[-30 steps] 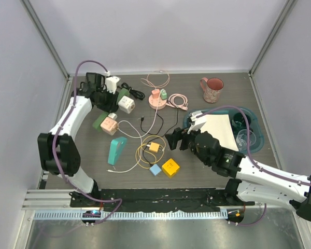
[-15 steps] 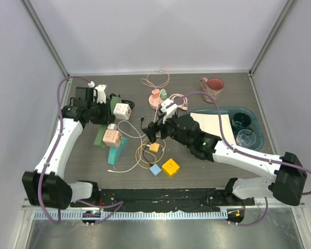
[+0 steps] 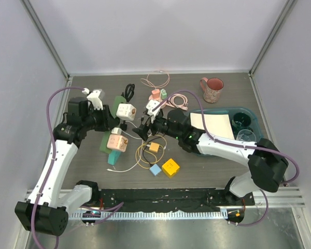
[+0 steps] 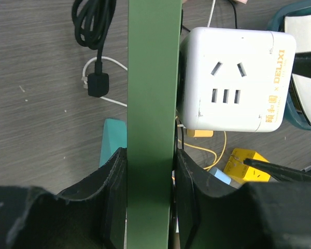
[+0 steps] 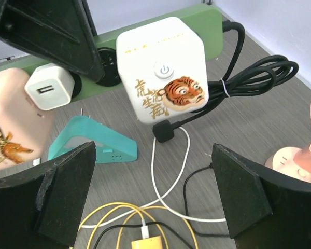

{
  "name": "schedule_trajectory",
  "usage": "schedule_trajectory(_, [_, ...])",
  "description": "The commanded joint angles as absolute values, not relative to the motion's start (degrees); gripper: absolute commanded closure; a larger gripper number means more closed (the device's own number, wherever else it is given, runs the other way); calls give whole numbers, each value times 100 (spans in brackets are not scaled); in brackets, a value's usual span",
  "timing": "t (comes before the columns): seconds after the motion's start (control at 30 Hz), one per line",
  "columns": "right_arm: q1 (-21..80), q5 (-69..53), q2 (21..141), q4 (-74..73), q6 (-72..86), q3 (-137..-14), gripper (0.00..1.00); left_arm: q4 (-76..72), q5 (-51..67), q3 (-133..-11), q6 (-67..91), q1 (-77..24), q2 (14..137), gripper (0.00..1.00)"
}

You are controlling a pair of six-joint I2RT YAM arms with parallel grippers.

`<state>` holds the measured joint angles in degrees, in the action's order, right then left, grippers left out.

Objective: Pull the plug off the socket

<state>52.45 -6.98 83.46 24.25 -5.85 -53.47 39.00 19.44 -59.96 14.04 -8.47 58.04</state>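
I should pull the white cube plug (image 3: 126,111) (image 5: 164,71) straight off, so next I should grab it with my right gripper by the sides on either side of its tiger print.
My left gripper (image 3: 105,122) is shut on a green power strip (image 3: 117,101) and holds it tilted above the table; in the left wrist view the strip (image 4: 151,78) runs up between the jaws. A white cube plug with a tiger print (image 3: 126,110) (image 5: 163,78) sits in the strip, beside a small white charger (image 5: 49,85) and a pink cube plug (image 3: 116,142) (image 5: 10,135). My right gripper (image 3: 143,128) (image 5: 153,199) is open and empty, just right of the white cube and apart from it.
A teal adapter (image 3: 113,157) (image 5: 93,142) lies under the strip. Yellow, white and black cables (image 5: 145,220) lie below the right gripper. A yellow block (image 3: 170,167), a blue block (image 3: 155,169), a pink mug (image 3: 212,89) and a teal tray (image 3: 228,109) stand further right.
My left gripper has carried the strip nearer and to the right. My right gripper has swung left from the tray side to just beside the white cube.
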Motion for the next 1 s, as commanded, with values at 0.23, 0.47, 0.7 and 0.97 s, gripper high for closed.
schedule_trajectory(0.23, [5256, -1099, 9175, 3401, -1432, -5923, 4, 2654, 2276, -5792, 1547, -905, 5361, 100])
schedule_trajectory(0.47, [5256, -1037, 9369, 3498, -1705, -6029, 4, 2338, 2514, -5389, 1512, -905, 5379, 100])
schedule_trajectory(0.7, [5256, -1300, 9641, 3384, -1907, -6161, 7, 2118, 3023, -5177, 1635, -905, 5353, 100])
schedule_trajectory(0.97, [5256, -1494, 9747, 3498, -1740, -6293, 85, 2302, 2463, -5168, 1538, -905, 5466, 100])
